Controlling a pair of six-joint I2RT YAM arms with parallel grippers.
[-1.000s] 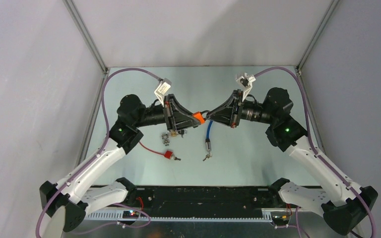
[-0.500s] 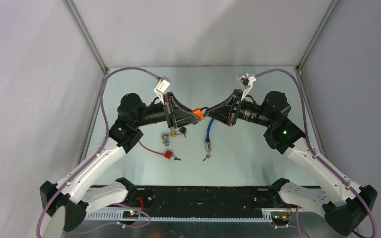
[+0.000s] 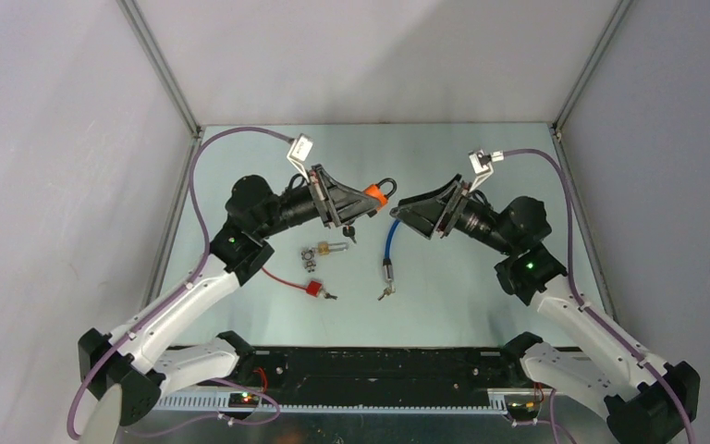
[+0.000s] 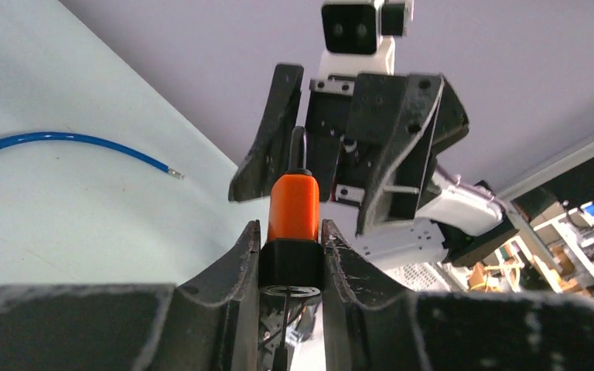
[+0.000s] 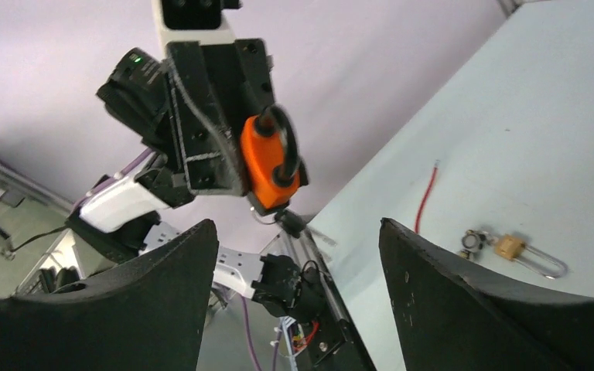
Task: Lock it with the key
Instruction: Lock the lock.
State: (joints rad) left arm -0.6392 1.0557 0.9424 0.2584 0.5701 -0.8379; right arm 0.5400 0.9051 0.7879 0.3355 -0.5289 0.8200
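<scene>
The orange padlock should be grabbed next by its black shackle (image 3: pixel 390 184) (image 5: pixel 286 143) with my right gripper, so the black base stays free to lock with the key.
My left gripper (image 3: pixel 364 201) is shut on an orange padlock (image 3: pixel 376 194) and holds it up in the air above the table's middle. In the left wrist view the fingers clamp its black base (image 4: pixel 291 263), and the orange body (image 4: pixel 294 205) points away. A black shackle (image 5: pixel 286 143) loops over the padlock's far end. A small black key (image 3: pixel 349 231) on a ring hangs under the base, also visible as the key (image 5: pixel 292 222). My right gripper (image 3: pixel 399 209) stands open a short way right of the padlock, with nothing between its fingers (image 5: pixel 448 294).
A brass padlock (image 3: pixel 327 249) with a key ring lies on the table below the left gripper, also seen as the brass padlock (image 5: pixel 510 247). Nearby lie a red cable (image 3: pixel 282 279) with a red tag and a blue cable (image 3: pixel 388 242) with a small key at its end.
My right gripper has opened and drawn back to the right, away from the orange padlock. The left gripper has tilted and lifted the padlock slightly up and right.
</scene>
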